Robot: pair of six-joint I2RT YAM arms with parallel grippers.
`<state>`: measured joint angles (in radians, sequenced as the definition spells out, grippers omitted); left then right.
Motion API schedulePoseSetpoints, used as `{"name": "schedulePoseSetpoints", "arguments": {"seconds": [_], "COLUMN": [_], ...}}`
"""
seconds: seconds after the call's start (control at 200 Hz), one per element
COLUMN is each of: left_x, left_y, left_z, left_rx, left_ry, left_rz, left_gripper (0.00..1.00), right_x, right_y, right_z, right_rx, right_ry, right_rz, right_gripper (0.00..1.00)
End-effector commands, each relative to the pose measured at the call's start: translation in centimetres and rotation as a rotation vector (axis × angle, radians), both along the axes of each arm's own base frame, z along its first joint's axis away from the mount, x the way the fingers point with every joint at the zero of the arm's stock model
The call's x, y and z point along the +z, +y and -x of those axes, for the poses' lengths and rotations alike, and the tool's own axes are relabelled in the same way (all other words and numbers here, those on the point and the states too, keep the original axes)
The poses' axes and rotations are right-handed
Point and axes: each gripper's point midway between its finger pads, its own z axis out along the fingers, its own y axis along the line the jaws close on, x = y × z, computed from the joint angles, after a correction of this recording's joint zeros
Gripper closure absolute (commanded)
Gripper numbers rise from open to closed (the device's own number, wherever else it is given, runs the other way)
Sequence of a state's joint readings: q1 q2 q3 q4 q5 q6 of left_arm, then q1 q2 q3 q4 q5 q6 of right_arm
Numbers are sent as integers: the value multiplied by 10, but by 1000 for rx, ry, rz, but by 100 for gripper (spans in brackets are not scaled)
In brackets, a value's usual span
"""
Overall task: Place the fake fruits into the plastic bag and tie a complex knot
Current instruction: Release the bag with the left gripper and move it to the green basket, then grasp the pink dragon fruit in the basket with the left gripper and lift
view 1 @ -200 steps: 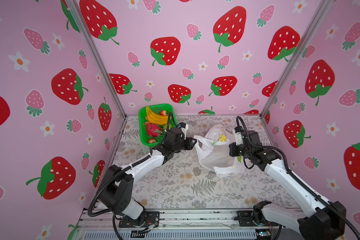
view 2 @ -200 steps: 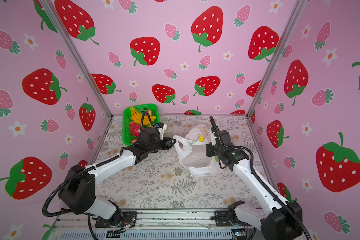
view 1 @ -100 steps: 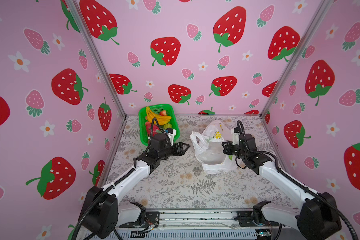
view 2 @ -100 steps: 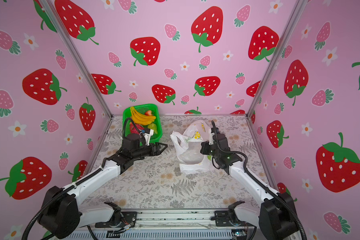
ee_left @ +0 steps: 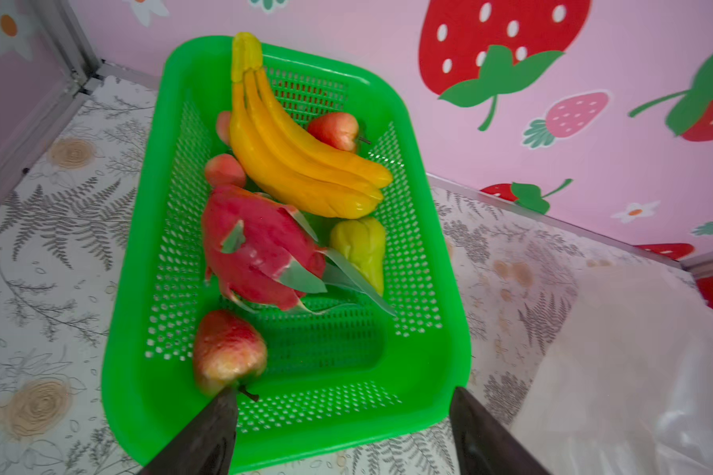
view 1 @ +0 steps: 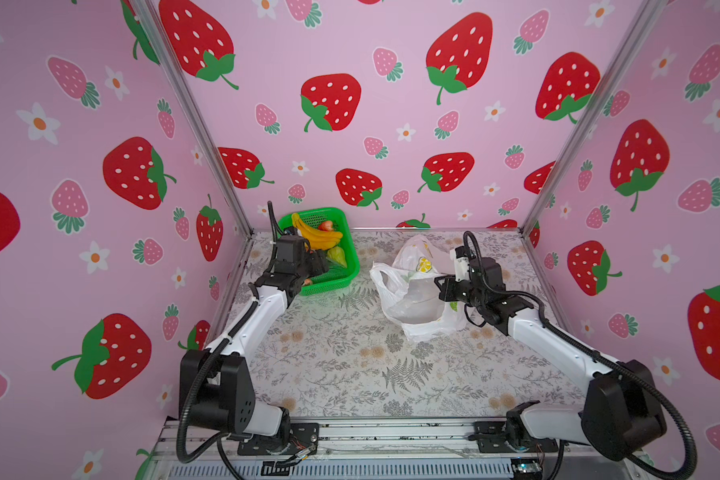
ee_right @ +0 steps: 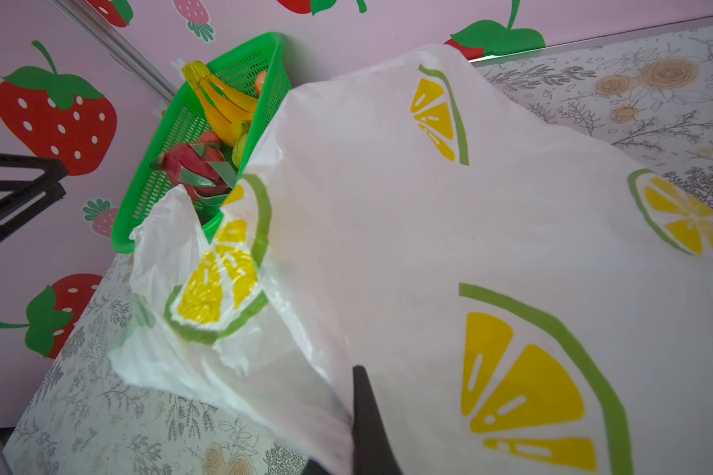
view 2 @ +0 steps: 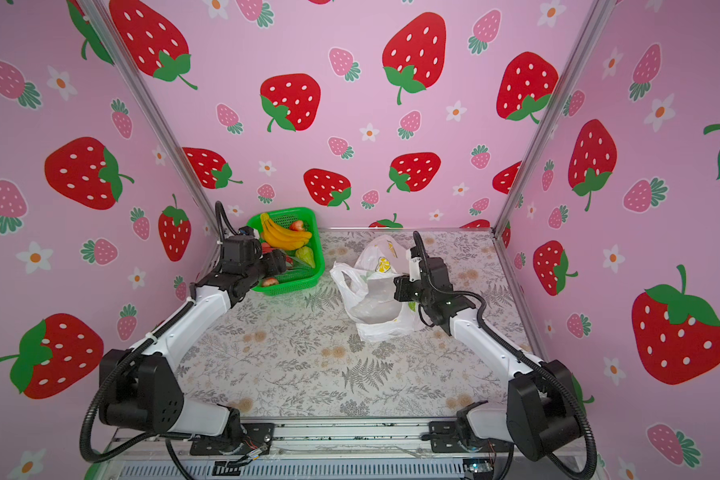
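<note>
I will grab the dragon fruit by its green leaf tips with my left gripper next, so that its red body stays free to go into the bag (view 1: 412, 291).
The fake fruits lie in the green basket (ee_left: 346, 432): a banana bunch (ee_left: 297, 164), a dragon fruit (ee_left: 256, 246), a green pear-like fruit (ee_left: 361, 246) and small red ones (ee_left: 227, 349). My left gripper (ee_left: 342, 399) hovers open over the basket's near end (view 1: 321, 266), one fingertip close to a red fruit, holding nothing. The plastic bag (view 1: 412, 291), printed with lemon slices, stands slumped mid-table with its mouth towards the front. My right gripper (ee_right: 353, 395) is shut on the bag's rim (view 2: 398, 286). No knot is in view.
The basket (view 2: 287, 286) sits in the back left corner against the strawberry-print walls. A strip of floral tabletop (view 1: 362, 291) separates it from the bag. The enclosure walls close in left, back and right.
My left gripper drew away from the bag's handle, swung left to the basket and opened wide. The right gripper kept its hold while the bag shifted and slumped.
</note>
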<state>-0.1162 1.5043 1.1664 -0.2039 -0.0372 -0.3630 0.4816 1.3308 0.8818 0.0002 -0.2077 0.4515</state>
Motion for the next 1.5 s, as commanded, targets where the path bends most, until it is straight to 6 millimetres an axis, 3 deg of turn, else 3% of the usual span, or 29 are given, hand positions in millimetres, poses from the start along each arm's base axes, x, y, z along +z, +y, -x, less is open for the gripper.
{"name": "schedulePoseSetpoints", "arguments": {"seconds": [0.0, 0.27, 0.495, 0.845, 1.131, 1.496], "left_x": [-14, -58, -75, -97, -111, -124], "left_y": [4, -32, -58, -64, -67, -71], "left_z": [-9, -39, -66, -93, -103, -107], "left_rx": [-29, -83, -114, -87, -78, -80], "left_ry": [109, 229, 254, 286, 303, 318], "left_rz": [-39, 117, 201, 225, 238, 249], "left_gripper": [18, 26, 37, 39, 50, 71], "right_x": [6, 0, 3, 5, 5, 3], "right_y": [2, -1, -1, 1, 0, 0], "right_z": [-9, -6, -3, -1, 0, 0], "right_rx": [37, 50, 59, 74, 75, 76], "right_ry": [-55, -65, -80, -86, -89, -87], "right_rz": [47, 50, 42, 31, 33, 34], "right_gripper": [100, 100, 100, 100, 100, 99]}}
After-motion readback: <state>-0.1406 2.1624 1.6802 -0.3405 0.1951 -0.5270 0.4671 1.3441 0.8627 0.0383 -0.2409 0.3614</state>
